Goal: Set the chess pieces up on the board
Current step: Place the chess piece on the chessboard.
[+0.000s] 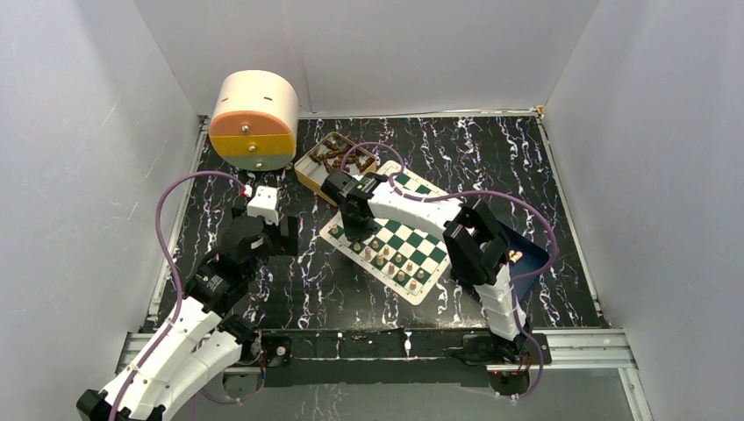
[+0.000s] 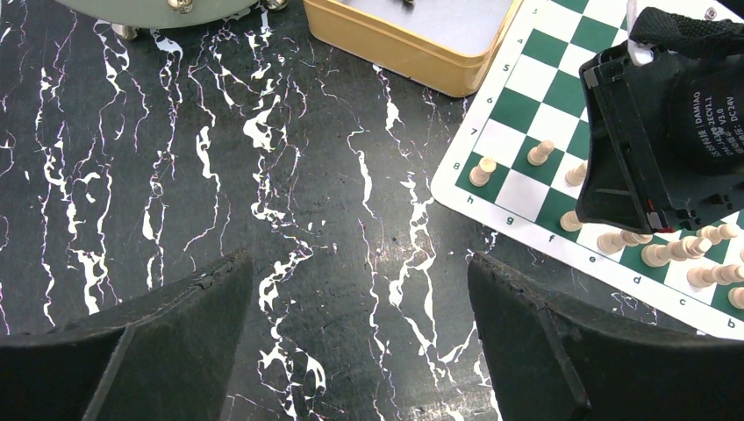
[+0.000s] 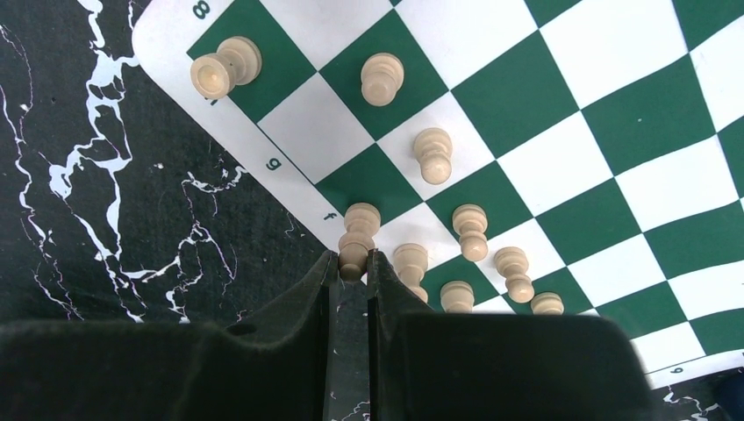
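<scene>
My right gripper should release the piece: its base is on file f's green square near the border, so it would stand off-centre.
The green and white board point(image 1: 412, 235) lies tilted at the table's middle, with several tan chess pieces point(image 1: 397, 260) standing along its near-left edge. My right gripper point(image 3: 352, 263) is shut on the top of a tan chess piece point(image 3: 358, 230) that stands on the board's edge at file f; in the top view the right gripper point(image 1: 355, 230) is over the board's left corner. More chess pieces point(image 3: 433, 154) stand on nearby squares. My left gripper point(image 2: 360, 298) is open and empty over bare marble, left of the board point(image 2: 518, 96); the top view shows the left gripper point(image 1: 285, 235) there too.
A tan tin point(image 1: 309, 168) with dark pieces sits behind the board, beside a round cream and orange drawer box point(image 1: 254, 118). A dark blue tray point(image 1: 526, 254) with a tan piece lies right of the board. White walls enclose the table.
</scene>
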Available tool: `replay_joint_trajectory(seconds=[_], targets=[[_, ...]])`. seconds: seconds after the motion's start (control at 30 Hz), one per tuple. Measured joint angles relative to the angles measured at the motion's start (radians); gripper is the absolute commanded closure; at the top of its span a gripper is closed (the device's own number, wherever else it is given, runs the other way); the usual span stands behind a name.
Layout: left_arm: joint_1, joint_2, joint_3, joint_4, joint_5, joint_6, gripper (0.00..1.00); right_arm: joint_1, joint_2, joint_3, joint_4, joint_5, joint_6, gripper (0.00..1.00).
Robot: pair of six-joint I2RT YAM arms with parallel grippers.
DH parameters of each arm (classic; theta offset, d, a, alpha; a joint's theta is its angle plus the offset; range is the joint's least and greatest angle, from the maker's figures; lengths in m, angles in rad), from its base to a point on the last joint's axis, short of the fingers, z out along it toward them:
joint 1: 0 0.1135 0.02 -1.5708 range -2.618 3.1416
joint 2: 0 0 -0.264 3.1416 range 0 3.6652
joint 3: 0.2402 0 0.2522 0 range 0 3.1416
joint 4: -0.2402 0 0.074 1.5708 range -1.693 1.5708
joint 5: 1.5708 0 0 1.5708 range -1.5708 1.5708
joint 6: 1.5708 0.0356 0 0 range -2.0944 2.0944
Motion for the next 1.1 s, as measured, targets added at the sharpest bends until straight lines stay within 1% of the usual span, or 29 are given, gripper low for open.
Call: replay_joint_trajectory(seconds=[0.27, 0.47, 0.9, 1.1], targets=[[0.0, 0.0, 0.0, -0.001, 0.0, 0.0, 0.11, 0.0, 0.006, 0.001, 0.002, 0.011, 0.0, 0.83], [0.0, 0.0, 0.0, -0.001, 0.0, 0.0, 0.11, 0.0, 0.021, 0.001, 0.016, 0.014, 0.0, 0.81], [0.0, 0.0, 0.0, -0.002, 0.0, 0.0, 0.1, 0.0, 0.021, 0.0, 0.022, 0.015, 0.011, 0.64], [0.0, 0.0, 0.0, -0.002, 0.0, 0.0, 0.1, 0.0, 0.021, 0.0, 0.021, 0.018, 0.015, 0.59]])
